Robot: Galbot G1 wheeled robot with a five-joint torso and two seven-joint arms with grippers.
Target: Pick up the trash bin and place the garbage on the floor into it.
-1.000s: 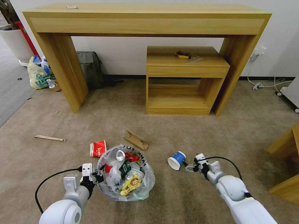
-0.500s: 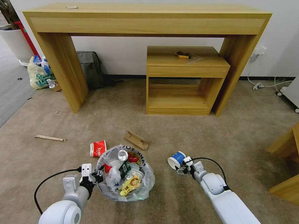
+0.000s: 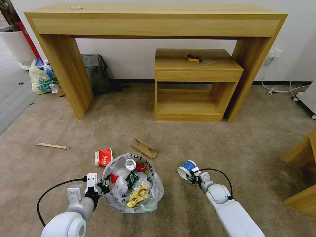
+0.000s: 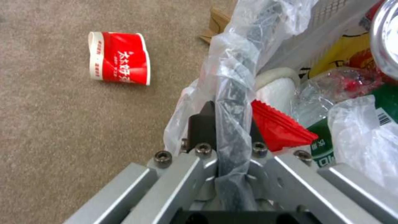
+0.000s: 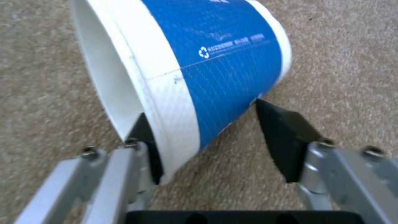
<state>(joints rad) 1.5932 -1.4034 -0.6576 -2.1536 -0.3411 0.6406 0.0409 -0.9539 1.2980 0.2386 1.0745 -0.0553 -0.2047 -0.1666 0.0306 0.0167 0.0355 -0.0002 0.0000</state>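
My right gripper grabs the blue paper cup by its thin white rim [image 3: 187, 178] next, since its round body [image 3: 188, 166] is wider than the open fingers.
The trash bin [image 3: 154, 192], a round bin lined with a crinkly bag and holding several pieces of litter, stands on the beige floor [image 3: 230, 148]. My left gripper [image 3: 100, 187] is shut on the bin's near-left rim and bag [image 4: 232, 102]. A blue paper cup [image 3: 186, 167] lies on its side to the bin's right. My right gripper [image 3: 192, 176] is open at the cup [image 5: 215, 62], one finger [image 5: 145, 137] inside its mouth and the other finger [image 5: 282, 137] outside its wall. A red cup [image 3: 103, 157], a cardboard scrap [image 3: 144, 148] and a stick [image 3: 52, 146] lie on the carpet.
A long wooden desk [image 3: 154, 19] spans the back, with a low shelf unit [image 3: 194, 82] under it. A grey backpack [image 3: 95, 72] and a yellow-green shopping bag [image 3: 41, 79] sit at the back left. More wooden furniture [image 3: 302, 164] stands at the right, cables [image 3: 279, 90] by the wall.
My right gripper has moved left from just right of the blue cup until its fingers straddle the cup's wall. The left gripper and the bin have stayed put.
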